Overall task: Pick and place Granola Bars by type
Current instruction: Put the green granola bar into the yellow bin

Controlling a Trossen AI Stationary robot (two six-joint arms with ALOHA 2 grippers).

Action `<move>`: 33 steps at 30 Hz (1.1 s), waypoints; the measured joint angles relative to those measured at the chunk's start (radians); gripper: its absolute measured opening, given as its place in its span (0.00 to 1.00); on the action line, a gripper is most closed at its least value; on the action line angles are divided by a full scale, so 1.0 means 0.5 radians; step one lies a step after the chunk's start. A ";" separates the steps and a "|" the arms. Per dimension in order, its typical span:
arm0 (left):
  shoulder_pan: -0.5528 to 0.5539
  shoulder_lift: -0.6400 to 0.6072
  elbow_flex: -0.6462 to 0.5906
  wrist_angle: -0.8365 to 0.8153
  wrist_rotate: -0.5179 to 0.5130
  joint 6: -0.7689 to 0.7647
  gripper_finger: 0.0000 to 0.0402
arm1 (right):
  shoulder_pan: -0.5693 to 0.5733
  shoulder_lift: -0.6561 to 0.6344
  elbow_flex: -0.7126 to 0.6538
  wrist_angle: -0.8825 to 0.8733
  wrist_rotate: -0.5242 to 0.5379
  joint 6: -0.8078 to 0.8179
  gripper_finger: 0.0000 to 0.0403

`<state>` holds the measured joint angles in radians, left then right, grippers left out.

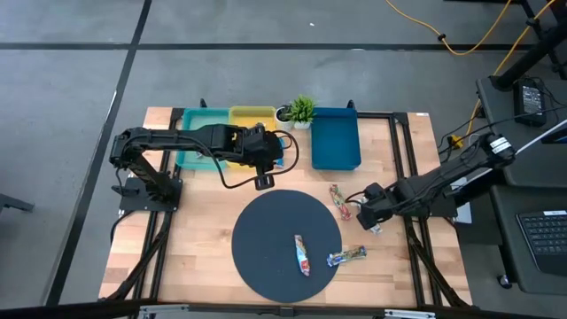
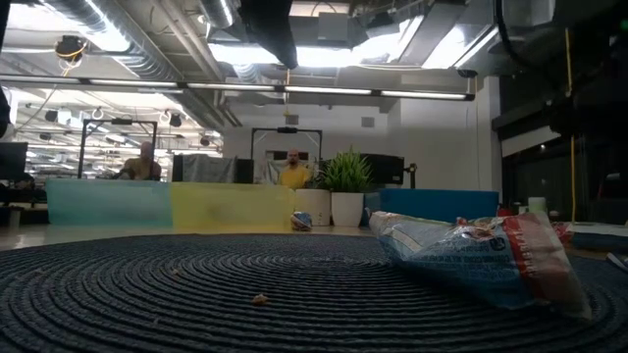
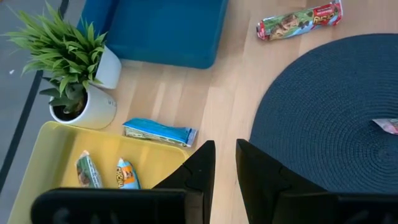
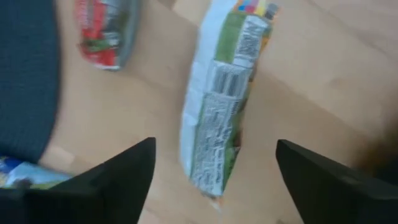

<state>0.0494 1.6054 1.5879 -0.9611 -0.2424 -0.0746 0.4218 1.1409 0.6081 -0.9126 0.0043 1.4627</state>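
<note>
The robot's right gripper will sort the green-white granola bar [image 4: 219, 106] by type, so it will next grab the bar across the printed text panel [image 4: 210, 186] next to the barcode.
My right gripper [image 1: 363, 211] points down near the table's right edge, open wide. Its fingers stand on either side of a green-white granola bar [image 4: 217, 112] that lies flat on the wood, and they do not touch it. A red-green bar [image 1: 337, 198] lies just beyond it. My left gripper [image 3: 225, 163] hovers by the yellow tray [image 3: 37, 163], its fingers a little apart with nothing between them. A blue bar [image 3: 160, 132] lies on the wood against that tray's edge. Two bars [image 3: 88, 169] [image 3: 126, 173] lie in the yellow tray. One bar [image 1: 302, 254] rests on the round dark mat [image 1: 266, 221] and another [image 1: 346, 256] at its right edge.
A teal tray [image 1: 202, 133], the yellow tray [image 1: 252, 118] and a blue tray [image 1: 335, 137] stand in a row at the far edge, with a small potted plant [image 1: 299, 111] between the yellow and blue ones. Black frame rails [image 1: 403, 159] run along the table's sides.
</note>
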 joint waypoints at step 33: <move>0.000 0.000 0.000 0.002 -0.005 -0.144 0.15 | -0.071 0.149 -0.216 0.405 -0.014 -0.009 0.37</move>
<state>0.0496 1.6054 1.5879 -0.9600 -0.2447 -0.1467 0.3862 1.2156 0.5003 -0.7100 -0.0025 1.4580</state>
